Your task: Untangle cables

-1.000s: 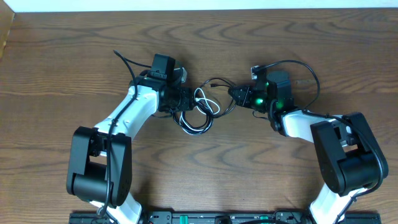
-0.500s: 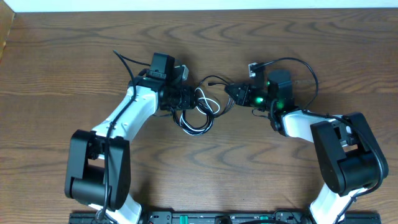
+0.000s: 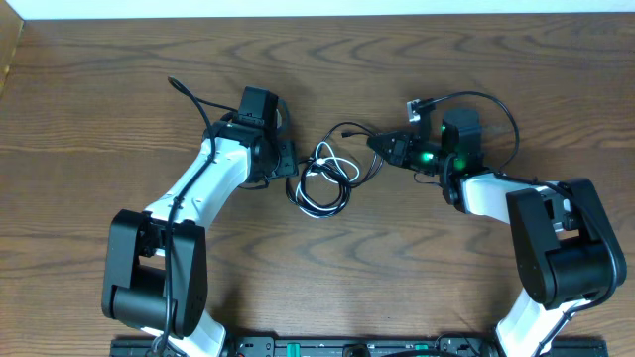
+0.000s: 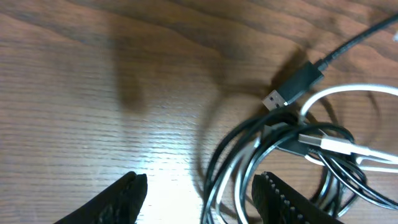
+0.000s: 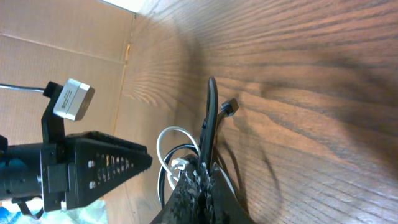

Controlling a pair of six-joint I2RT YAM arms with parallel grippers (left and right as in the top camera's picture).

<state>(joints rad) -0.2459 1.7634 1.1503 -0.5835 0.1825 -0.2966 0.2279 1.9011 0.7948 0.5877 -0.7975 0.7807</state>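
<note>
I should pull the loops apart next, so my left gripper needs to grab the black cable loops at the coil's edge, opposite the hold of my right gripper.
The black cable and white cable lie in a tangled coil on the wooden table between my arms. In the left wrist view the black cable ends in a USB plug, and the white cable loops over the black loops. My left gripper is open at the coil's left edge, and some loops pass between its fingers. My right gripper is shut on the black cable right of the coil. Its closed fingers pinch the cord, with the white cable behind.
A cardboard box stands at the table's far left corner. Thick black arm wires arch beside the left wrist and over the right wrist. The table's far edge runs along the top.
My left gripper has drawn back a little to the left and let go of the coil. My right gripper has shifted slightly right with the black cable, and the coil has moved along with it.
</note>
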